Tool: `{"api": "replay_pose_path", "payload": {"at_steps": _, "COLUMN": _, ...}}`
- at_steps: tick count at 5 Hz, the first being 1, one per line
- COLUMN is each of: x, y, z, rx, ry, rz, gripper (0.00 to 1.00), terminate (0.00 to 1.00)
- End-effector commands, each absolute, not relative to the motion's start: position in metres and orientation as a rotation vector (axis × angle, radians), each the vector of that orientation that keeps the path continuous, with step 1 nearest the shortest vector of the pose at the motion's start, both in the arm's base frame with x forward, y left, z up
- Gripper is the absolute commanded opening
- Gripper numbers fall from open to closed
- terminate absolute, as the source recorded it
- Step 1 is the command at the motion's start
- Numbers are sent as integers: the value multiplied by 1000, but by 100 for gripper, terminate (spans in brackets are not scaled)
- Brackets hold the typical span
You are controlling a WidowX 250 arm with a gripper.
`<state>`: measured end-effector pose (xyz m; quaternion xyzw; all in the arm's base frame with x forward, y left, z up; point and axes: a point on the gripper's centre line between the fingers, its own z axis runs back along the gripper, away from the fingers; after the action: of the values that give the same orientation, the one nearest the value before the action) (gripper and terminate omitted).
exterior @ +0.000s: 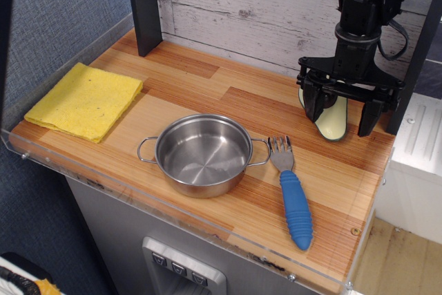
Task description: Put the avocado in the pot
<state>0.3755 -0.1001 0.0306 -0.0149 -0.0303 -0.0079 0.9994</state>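
The gripper should next grab the avocado by its narrow end, away from the pit [328,100], so that it can put the avocado in the steel pot [202,157].
The avocado [331,121] lies at the back right of the wooden counter, its pale yellow-green face showing and a dark green edge at its left. My gripper [338,122] is low over it, jaws spread wide, with one black finger [311,105] at its left and the other finger [366,112] to its right. The avocado sits between the fingers; the right finger stands clear of it. Its pit is hidden. The shiny steel pot [202,157] stands empty at the front middle, about a pot's width to the left of the avocado.
A fork [293,195] with silver tines and a blue handle lies just right of the pot. A yellow cloth [86,100] lies at the left. Black posts stand at the back left [143,5] and far right [414,53]. A clear acrylic rim [173,208] lines the front edge.
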Motion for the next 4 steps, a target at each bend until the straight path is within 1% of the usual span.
{"api": "replay_pose_path", "payload": {"at_steps": 1, "x": 383, "y": -90, "z": 41, "rx": -1, "ry": -116, "rz": 25, "gripper": 100, "terminate": 0}}
{"api": "replay_pose_path", "payload": {"at_steps": 2, "x": 381, "y": -83, "z": 35, "rx": 44, "ry": -108, "rz": 42, "gripper": 100, "terminate": 0}}
{"api": "replay_pose_path", "payload": {"at_steps": 3, "x": 380, "y": -73, "z": 32, "rx": 95, "ry": -119, "rz": 56, "gripper": 100, "terminate": 0}}
{"api": "replay_pose_path", "payload": {"at_steps": 4, "x": 380, "y": -59, "z": 24, "rx": 143, "ry": -112, "rz": 71, "gripper": 100, "terminate": 0}}
